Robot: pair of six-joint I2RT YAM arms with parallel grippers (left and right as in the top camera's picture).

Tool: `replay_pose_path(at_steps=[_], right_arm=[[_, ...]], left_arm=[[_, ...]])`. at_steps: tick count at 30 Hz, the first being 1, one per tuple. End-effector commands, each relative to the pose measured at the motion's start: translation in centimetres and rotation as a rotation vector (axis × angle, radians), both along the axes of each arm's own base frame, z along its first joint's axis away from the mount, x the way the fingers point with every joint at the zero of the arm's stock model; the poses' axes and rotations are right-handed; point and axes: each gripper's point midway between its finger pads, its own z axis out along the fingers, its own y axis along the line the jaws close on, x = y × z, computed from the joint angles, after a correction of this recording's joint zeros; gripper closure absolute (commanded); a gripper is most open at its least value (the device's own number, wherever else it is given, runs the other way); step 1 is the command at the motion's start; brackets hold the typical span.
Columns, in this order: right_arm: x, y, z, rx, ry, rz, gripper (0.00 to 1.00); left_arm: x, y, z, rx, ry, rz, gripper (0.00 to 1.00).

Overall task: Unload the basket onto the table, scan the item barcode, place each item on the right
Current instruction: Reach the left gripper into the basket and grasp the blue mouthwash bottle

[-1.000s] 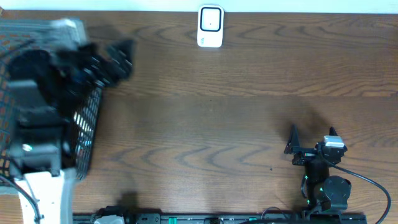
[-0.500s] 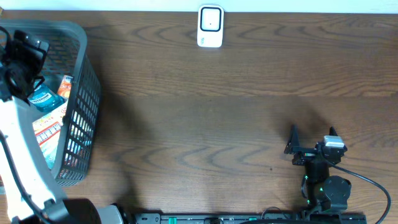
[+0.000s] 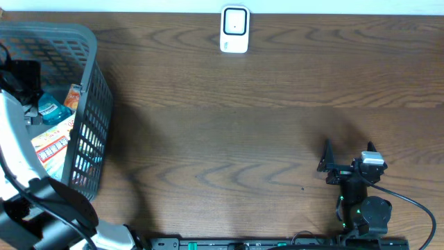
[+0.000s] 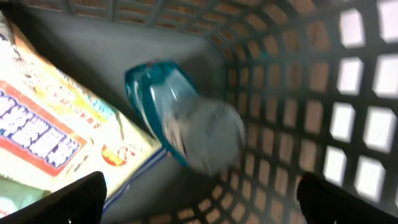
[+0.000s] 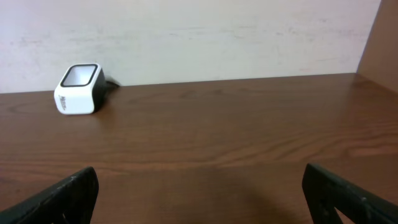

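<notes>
My left gripper grabs the teal bottle by its end with the cap next. This leaves the bottle's body uncovered to scan the item barcode.
A grey mesh basket (image 3: pixel 95 76) stands at the table's left edge. In it lie a teal bottle (image 3: pixel 50 110), a flat white and orange package (image 3: pixel 52 142) and a small orange item (image 3: pixel 73 94). My left gripper (image 3: pixel 21 75) reaches down inside the basket and is open with nothing between its fingers. In the left wrist view the teal bottle (image 4: pixel 168 102) lies against the basket wall (image 4: pixel 311 93), just ahead of the left gripper (image 4: pixel 202 205), with the package (image 4: pixel 50 124) to its left. The white barcode scanner (image 3: pixel 234 29) sits at the far centre. My right gripper (image 3: pixel 347 158) rests open at the near right.
In the right wrist view the scanner (image 5: pixel 79 88) stands far left against a pale wall, beyond the right gripper (image 5: pixel 199 196). Bare brown tabletop (image 3: pixel 229 139) lies between basket and right arm. A black rail (image 3: pixel 243 243) runs along the near edge.
My left arm swung from over the basket's right rim to the left and down into the basket. The right arm has stayed still.
</notes>
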Motion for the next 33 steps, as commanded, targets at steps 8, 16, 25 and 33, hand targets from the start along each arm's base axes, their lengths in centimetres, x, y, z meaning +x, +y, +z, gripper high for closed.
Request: replay_pose_path(at_steps=[8, 16, 25, 33], right_arm=[[0.0, 0.2, 0.0, -0.005, -0.001, 0.008, 0.01], [0.0, 0.2, 0.0, -0.005, -0.001, 0.008, 0.01], [0.0, 0.2, 0.0, -0.005, -0.001, 0.008, 0.01], [0.0, 0.2, 0.0, -0.005, -0.001, 0.008, 0.01]], left_arm=[[1.5, 3.6, -3.2, 0.001, 0.007, 0.073, 0.02], [1.8, 4.0, -7.3, -0.044, 0.073, 0.075, 0.02], [0.7, 3.4, -8.7, -0.062, 0.154, 0.02, 0.75], [-0.3, 3.5, -6.4, -0.027, 0.141, -0.009, 0.79]])
